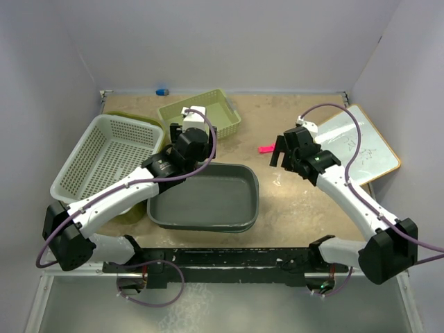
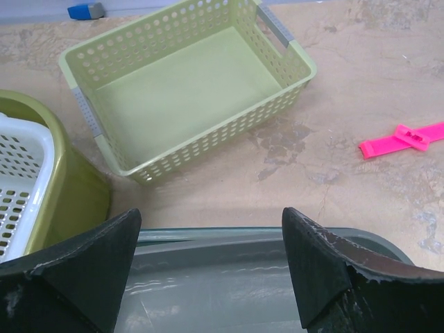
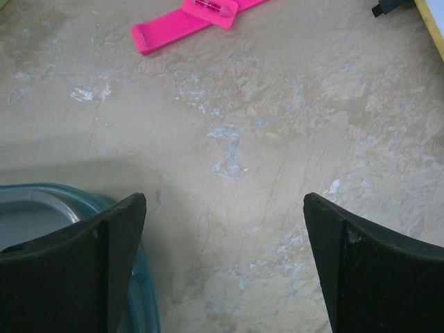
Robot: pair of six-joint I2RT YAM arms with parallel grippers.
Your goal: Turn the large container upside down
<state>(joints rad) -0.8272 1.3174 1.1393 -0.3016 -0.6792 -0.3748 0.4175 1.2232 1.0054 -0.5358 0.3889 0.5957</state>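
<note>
The grey tub has to be lifted clear so both grippers can turn it, so my right gripper needs to grab its side rim (image 1: 256,186) (image 3: 141,275) near its back corner next.
The large container is a dark grey-green tub (image 1: 201,202), open side up at the table's front middle. My left gripper (image 1: 186,144) is open and empty, just above the tub's far rim near its back-left corner. In the left wrist view the rim and inner wall of the tub (image 2: 208,277) lie between the spread fingers of the left gripper (image 2: 211,229). My right gripper (image 1: 283,158) is open and empty over bare table, to the right of the tub's back-right corner. In the right wrist view, the right gripper (image 3: 225,208) has the tub's corner (image 3: 28,215) by its left finger.
A light green perforated basket (image 1: 215,111) (image 2: 187,90) stands behind the tub. A white basket (image 1: 104,156) rests in an olive tub (image 2: 62,187) at the left. A pink strip (image 1: 266,148) (image 3: 187,24) lies mid-table. A whiteboard (image 1: 357,149) leans at the right. A blue item (image 1: 161,91) sits by the back wall.
</note>
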